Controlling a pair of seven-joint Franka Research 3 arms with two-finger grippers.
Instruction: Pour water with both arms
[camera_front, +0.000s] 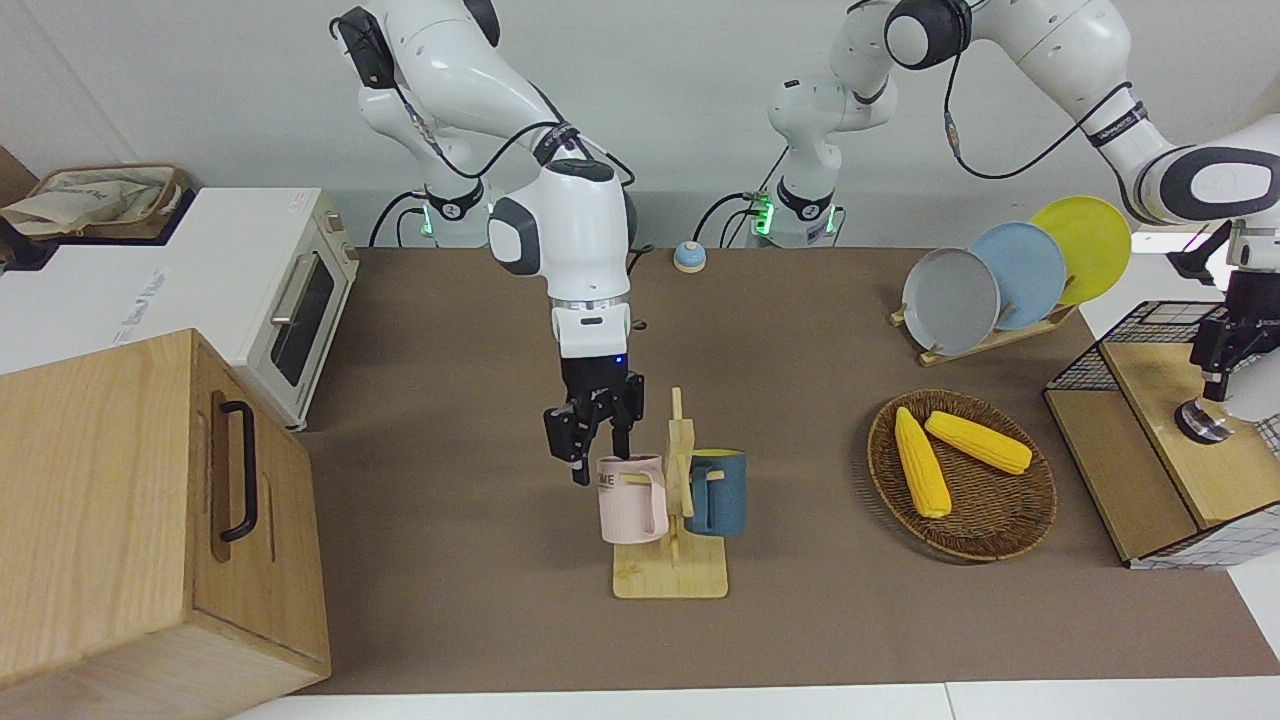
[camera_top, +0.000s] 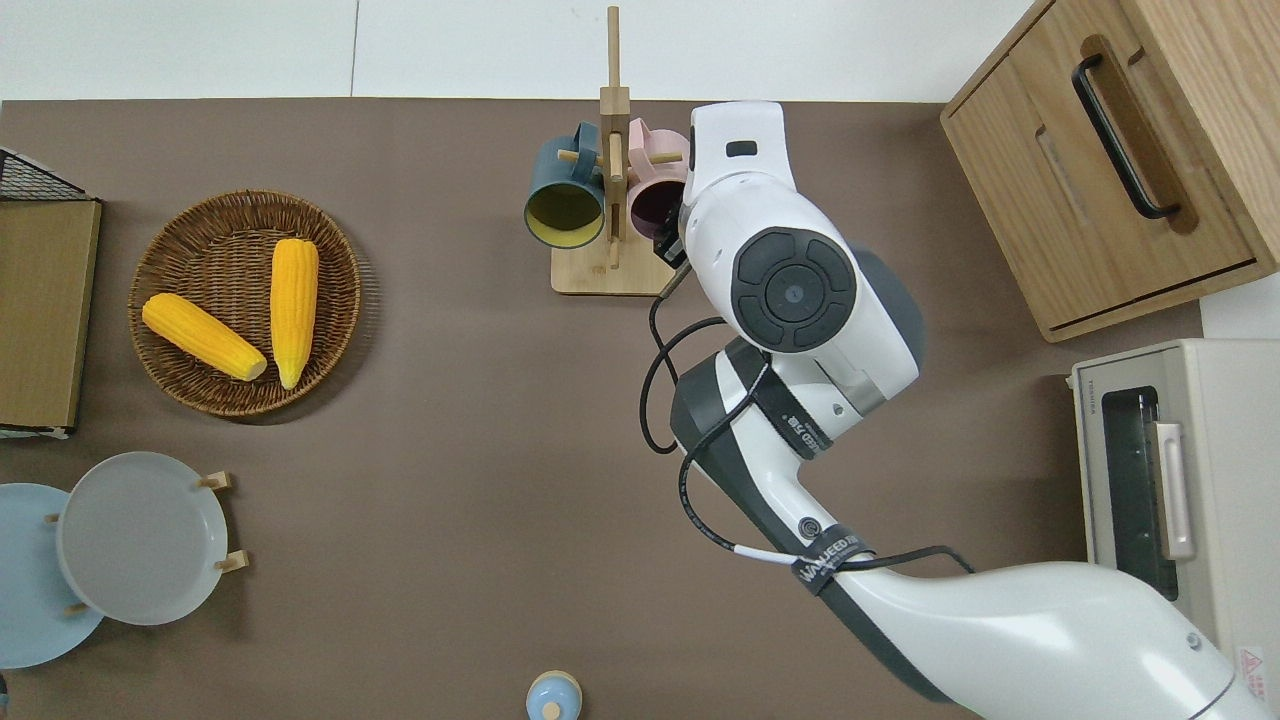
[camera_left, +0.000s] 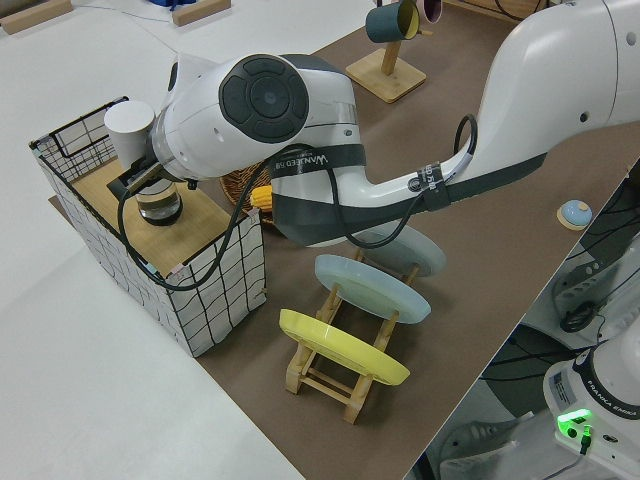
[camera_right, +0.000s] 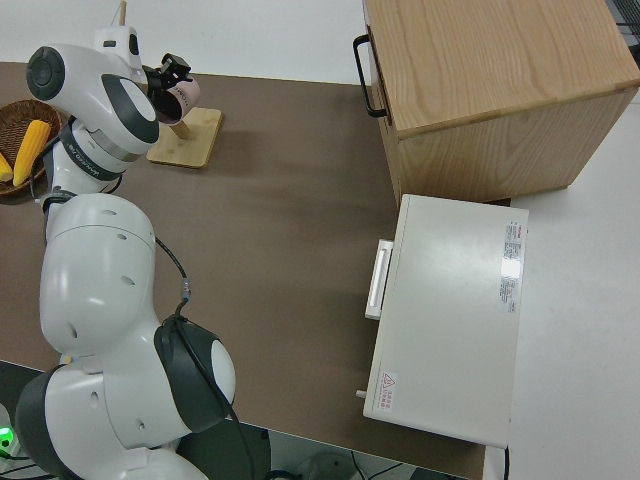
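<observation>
I should next use my right gripper to grab the pink mug by its open rim (camera_front: 607, 460), because the wooden peg (camera_front: 638, 478) goes through the mug's handle beside the post.
My right arm (camera_front: 565, 230) reaches down to a wooden mug rack (camera_front: 670, 575) that carries a pink mug (camera_front: 630, 500) and a blue mug (camera_front: 722, 495). The right gripper (camera_front: 598, 450) stands open, its fingers straddling the pink mug's rim on the side toward the right arm's end of the table. My left arm (camera_front: 1190, 180) hangs over a wire-sided wooden stand (camera_front: 1150, 330). The left gripper (camera_front: 1222, 365) is around a white cylinder with a clear and dark lower end (camera_front: 1203, 420) on that stand. No water shows.
A wicker basket (camera_front: 1030, 520) holds two corn cobs. A wooden rack holds grey, blue and yellow plates (camera_front: 1030, 270). A white toaster oven (camera_front: 290, 300) and a wooden cabinet (camera_front: 150, 520) stand at the right arm's end. A small blue bell (camera_front: 689, 256) sits near the robots.
</observation>
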